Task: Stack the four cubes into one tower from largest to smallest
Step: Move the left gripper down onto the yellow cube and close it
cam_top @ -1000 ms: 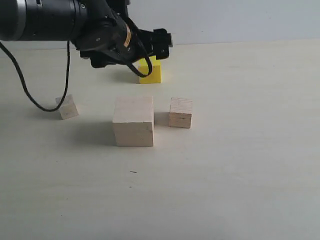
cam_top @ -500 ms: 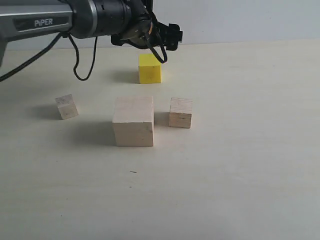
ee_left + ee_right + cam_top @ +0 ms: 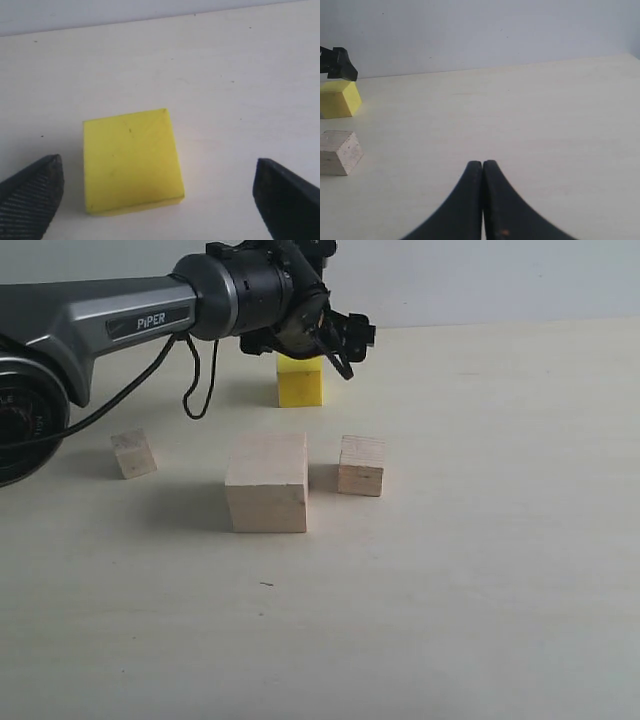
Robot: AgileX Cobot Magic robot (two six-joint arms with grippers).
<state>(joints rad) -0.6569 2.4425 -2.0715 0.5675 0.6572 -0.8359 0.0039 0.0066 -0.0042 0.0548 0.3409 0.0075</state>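
The left gripper isn't ready to close yet: its fingers are above the yellow cube's top in the left wrist view. It needs to go lower first, then close on the cube.
The yellow cube stands on the table at the back, with my left gripper hanging open right above it. In the left wrist view the yellow cube lies between the two spread fingertips, nearer one of them and touching neither. The large pale wood cube sits in the middle, the medium-small wood cube just to its right, and the smallest wood cube apart at the left. My right gripper is shut on nothing, high over bare table; its view shows the yellow cube and the medium-small cube.
The left arm stretches in from the left edge above the table, a black cable looping under it. A pale wall bounds the far side of the table.
The left arm has swung right and extended, bringing its open gripper from left of the yellow cube to directly over it. The cubes and the right gripper have not moved.
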